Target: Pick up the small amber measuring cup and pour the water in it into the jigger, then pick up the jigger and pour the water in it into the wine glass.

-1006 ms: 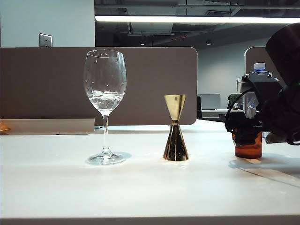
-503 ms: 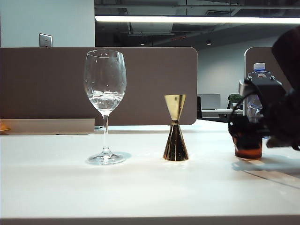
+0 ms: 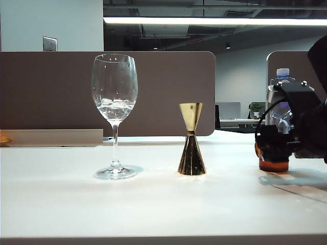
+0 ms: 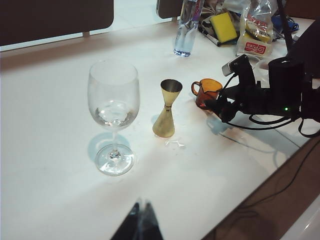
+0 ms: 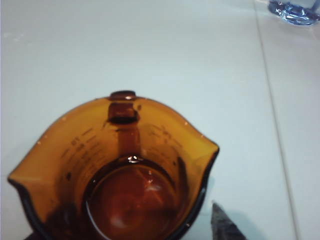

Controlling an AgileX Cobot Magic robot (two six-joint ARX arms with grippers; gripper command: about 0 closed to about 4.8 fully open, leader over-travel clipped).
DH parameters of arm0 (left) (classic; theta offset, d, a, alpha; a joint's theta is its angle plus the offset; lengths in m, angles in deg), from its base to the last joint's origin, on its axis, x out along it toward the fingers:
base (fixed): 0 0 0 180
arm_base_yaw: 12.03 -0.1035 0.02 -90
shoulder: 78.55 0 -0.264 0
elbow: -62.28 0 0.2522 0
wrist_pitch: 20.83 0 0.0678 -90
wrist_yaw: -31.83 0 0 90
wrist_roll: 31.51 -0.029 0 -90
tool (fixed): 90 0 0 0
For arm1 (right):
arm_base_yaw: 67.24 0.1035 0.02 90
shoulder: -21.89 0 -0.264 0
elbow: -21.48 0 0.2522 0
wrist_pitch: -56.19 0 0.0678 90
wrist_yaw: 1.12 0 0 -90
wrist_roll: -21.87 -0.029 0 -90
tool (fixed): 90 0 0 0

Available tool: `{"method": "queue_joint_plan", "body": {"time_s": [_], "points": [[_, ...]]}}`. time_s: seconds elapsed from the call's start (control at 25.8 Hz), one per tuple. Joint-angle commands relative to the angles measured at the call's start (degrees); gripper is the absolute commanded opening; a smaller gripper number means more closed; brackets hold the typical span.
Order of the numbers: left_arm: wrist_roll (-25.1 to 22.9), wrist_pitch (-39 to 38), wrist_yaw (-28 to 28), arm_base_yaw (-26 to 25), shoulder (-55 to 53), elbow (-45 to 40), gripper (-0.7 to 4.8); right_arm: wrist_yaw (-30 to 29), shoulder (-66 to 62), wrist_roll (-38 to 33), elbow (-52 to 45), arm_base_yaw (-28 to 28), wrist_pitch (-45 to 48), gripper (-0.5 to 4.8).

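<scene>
The small amber measuring cup [image 3: 273, 165] has to pour the water into the jigger [image 3: 191, 145], so my right gripper will grab the cup by its sides next.
The small amber measuring cup [image 5: 120, 170] stands on the white table, seen from above with its handle on the far side. My right gripper [image 5: 120, 227] is open and straddles it; one fingertip [image 5: 221, 224] shows, clear of the cup wall, and the other is hidden. From the side, the right gripper [image 3: 273, 147] covers the top of the cup [image 3: 273, 165]. The gold jigger [image 3: 191, 145] stands upright mid-table. The wine glass [image 3: 114, 102] stands to its left with clear water [image 3: 115, 109] low in its bowl. My left gripper [image 4: 141, 206] is shut, empty, and hovers near the table's front.
A clear plastic water bottle [image 4: 186, 30] stands behind the cup. A yellow sponge [image 4: 223, 26] and a plastic bag [image 4: 256, 35] lie at the back right. A brown partition [image 3: 107, 92] backs the table. The table's edge [image 4: 260, 185] runs past the right arm.
The right gripper has shifted right and slightly lower around the amber cup, which stays on the table. Wine glass, jigger and left arm have not moved.
</scene>
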Motion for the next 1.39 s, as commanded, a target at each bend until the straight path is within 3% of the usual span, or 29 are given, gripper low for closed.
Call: {"method": "queue_joint_plan", "body": {"time_s": [0.04, 0.58, 0.74, 0.85, 0.97, 1.39], "points": [[-0.2, 0.5, 0.0, 0.0, 0.0, 0.2, -0.02, -2.2, -1.5, 0.7, 0.2, -0.4, 4.0, 3.13], [-0.2, 0.5, 0.0, 0.0, 0.0, 0.2, -0.02, -3.3, -4.3, 0.8, 3.8, -0.5, 3.9, 2.99], [-0.2, 0.5, 0.0, 0.0, 0.0, 0.2, -0.02, -3.3, -4.3, 0.8, 3.7, -0.5, 3.5, 2.60], [-0.2, 0.5, 0.0, 0.0, 0.0, 0.2, -0.02, -3.5, -4.3, 0.8, 3.7, -0.5, 2.8, 2.59], [-0.2, 0.5, 0.0, 0.0, 0.0, 0.2, -0.02, -4.3, -4.3, 0.8, 3.6, -0.5, 2.1, 2.01], [-0.2, 0.5, 0.0, 0.0, 0.0, 0.2, -0.02, -4.3, -4.3, 0.8, 3.5, -0.4, -0.1, 1.95]]}}
